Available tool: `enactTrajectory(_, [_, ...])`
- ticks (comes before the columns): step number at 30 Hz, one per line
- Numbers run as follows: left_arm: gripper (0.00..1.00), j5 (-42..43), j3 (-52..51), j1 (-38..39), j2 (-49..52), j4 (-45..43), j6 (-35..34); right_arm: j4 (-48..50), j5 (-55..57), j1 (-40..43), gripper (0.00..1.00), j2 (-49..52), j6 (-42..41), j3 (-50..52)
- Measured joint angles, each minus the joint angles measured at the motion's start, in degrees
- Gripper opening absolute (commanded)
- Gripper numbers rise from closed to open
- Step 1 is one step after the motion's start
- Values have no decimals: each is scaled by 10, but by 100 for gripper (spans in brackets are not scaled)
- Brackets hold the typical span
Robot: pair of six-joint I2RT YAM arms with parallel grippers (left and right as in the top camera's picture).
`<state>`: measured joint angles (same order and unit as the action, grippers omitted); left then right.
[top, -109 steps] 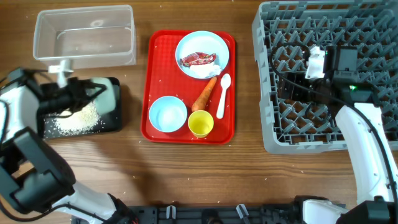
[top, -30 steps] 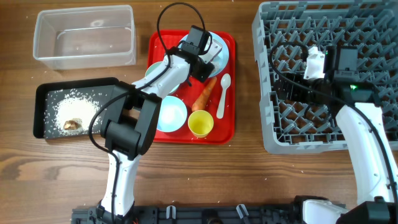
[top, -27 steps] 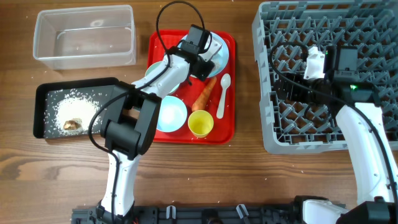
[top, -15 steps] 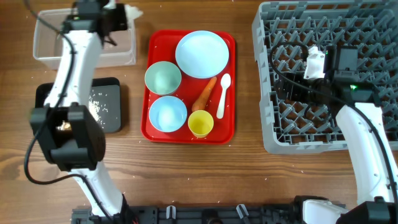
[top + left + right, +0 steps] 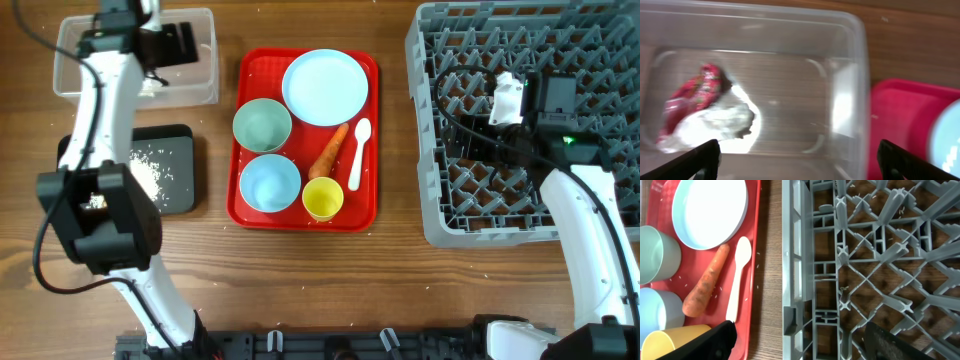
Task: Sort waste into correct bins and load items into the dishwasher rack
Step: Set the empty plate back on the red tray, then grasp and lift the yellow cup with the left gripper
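The left gripper will next grab the yellow cup by its rim point(image 5: 313, 203), so the cup's base stays free for handing it over to the right gripper, which is for loading the rack.
My left gripper point(image 5: 168, 45) hangs over the clear tub point(image 5: 205, 70), open, with nothing between its fingers. Below it, on the tub's floor, lies the red-and-white wrapper with white tissue point(image 5: 702, 107), free of the fingers. On the red tray sit the pale-blue plate point(image 5: 324, 87), two bowls point(image 5: 262, 125) point(image 5: 270, 184), the yellow cup point(image 5: 323, 199), the carrot point(image 5: 329, 151) and the white spoon point(image 5: 358, 152). The black tray point(image 5: 178, 170) holds rice point(image 5: 150, 172). My right gripper point(image 5: 802, 347) is open and empty above the left edge of the dishwasher rack point(image 5: 520, 210).
The red serving tray point(image 5: 250, 215) lies between the bins and the rack. A strip of bare wooden table point(image 5: 771, 255) separates the tray from the rack's left wall. My left arm crosses over part of the black tray.
The left gripper carried the wrapper from the plate to the clear tub and opened; the wrapper now lies in the tub. The right arm has not moved.
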<state>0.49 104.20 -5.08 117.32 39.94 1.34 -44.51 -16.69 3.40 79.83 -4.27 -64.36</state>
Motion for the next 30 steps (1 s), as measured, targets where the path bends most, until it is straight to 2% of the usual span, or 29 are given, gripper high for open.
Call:
enactTrajectory(1, [100,0,0,34,-1,11,0,0,0,0,84,0,0,0])
enactTrajectory(3, [92,-3,0,91,-8,35,13,0,0,0,84,0,0,0])
enactTrajectory(5, [90,2,0,172,-13,90,27,1,0,0,84,0,0,0])
enactTrajectory(7, [79,9,0,209,-13,155,12,0,0,0,84,0,0,0])
enactTrajectory(10, [76,33,-5,231,-14,232,-26,0,0,0,84,0,0,0])
enactTrajectory(15, [75,48,-79,272,-18,181,-89,0,-1,0,84,0,0,0])
enactTrajectory(21, [73,70,-87,273,-18,191,-104,9,-46,-18,84,0,-2,0])
enactTrajectory(23, [68,87,-89,293,-21,236,-105,9,-48,-33,84,0,-2,0])
enactTrajectory(26, [50,95,-91,322,-55,299,-104,9,-47,-33,84,0,-2,0])
enactTrajectory(30, [49,99,-99,330,-94,344,-82,9,-47,-33,84,0,-2,0])
